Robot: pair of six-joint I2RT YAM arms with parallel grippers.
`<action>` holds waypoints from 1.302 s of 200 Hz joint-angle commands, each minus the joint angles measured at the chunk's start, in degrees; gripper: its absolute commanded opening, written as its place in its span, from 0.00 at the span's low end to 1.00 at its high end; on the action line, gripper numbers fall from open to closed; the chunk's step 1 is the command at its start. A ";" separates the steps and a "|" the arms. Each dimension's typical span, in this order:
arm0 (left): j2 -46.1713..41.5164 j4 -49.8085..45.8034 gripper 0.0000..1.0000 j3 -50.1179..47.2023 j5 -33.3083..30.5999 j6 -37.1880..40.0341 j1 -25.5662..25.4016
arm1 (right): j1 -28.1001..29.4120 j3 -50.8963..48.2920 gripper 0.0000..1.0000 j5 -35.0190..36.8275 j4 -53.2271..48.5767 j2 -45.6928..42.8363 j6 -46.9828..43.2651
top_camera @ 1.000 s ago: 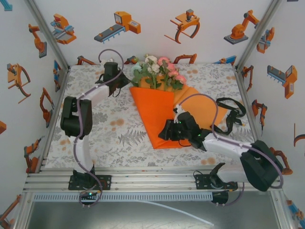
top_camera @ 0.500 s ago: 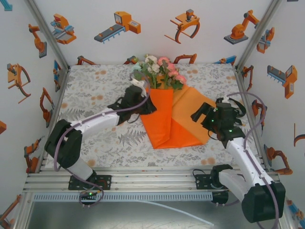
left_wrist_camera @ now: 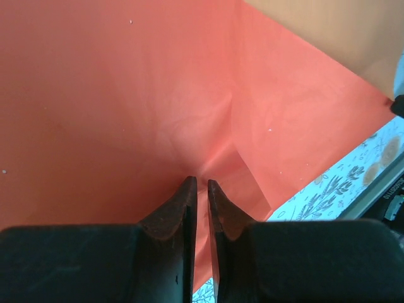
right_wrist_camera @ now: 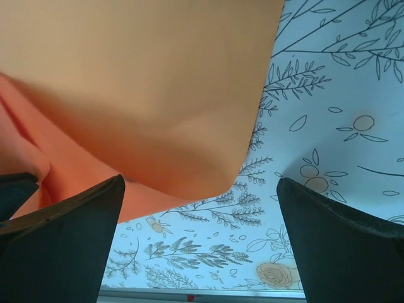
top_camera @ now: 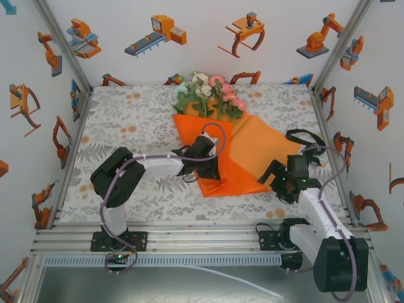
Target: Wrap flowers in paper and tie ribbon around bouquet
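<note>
The orange paper (top_camera: 255,148) will next be grabbed by its loose outer corner (top_camera: 267,187) with my right gripper, so I can fold that open side across and wrap the flowers.
The flowers (top_camera: 208,95) lie at the far middle of the table, their stems inside the orange paper (top_camera: 255,148), which is only partly folded, its right side still spread open. My left gripper (top_camera: 213,169) sits on the lower left flap. In the left wrist view its tips (left_wrist_camera: 202,182) are nearly together, and the paper (left_wrist_camera: 126,95) puckers and creases right at them. My right gripper (top_camera: 272,177) stands wide open just off the paper's lower right edge. Between its fingers (right_wrist_camera: 202,218) is bare tablecloth, with the paper's corner (right_wrist_camera: 158,95) ahead. The black ribbon (top_camera: 308,144) lies loose at the right.
The floral tablecloth (top_camera: 126,126) covers the table. White walls with robot stickers close in the left, back and right sides. The aluminium rail (top_camera: 202,240) with both arm bases runs along the near edge.
My left gripper has travelled from the paper's left edge toward me, onto the lower flap, closing a little. My right gripper has drawn back toward the near right and opened wide.
</note>
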 commanded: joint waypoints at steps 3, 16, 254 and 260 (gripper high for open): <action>1.35 -1.71 0.18 2.28 0.71 -0.70 0.06 | -0.38 -2.45 0.95 -5.97 3.96 0.02 -2.67; 2.30 -1.92 0.17 2.44 0.77 -1.15 0.36 | -0.39 -3.87 0.92 -11.12 7.00 -1.03 -3.16; 4.65 -0.86 0.15 2.90 1.97 -3.98 1.73 | 13.38 6.02 0.02 -26.63 21.64 4.16 -14.66; 4.51 -0.46 0.16 2.78 2.08 -4.13 1.73 | 14.32 6.74 0.02 -27.23 21.73 5.72 -15.13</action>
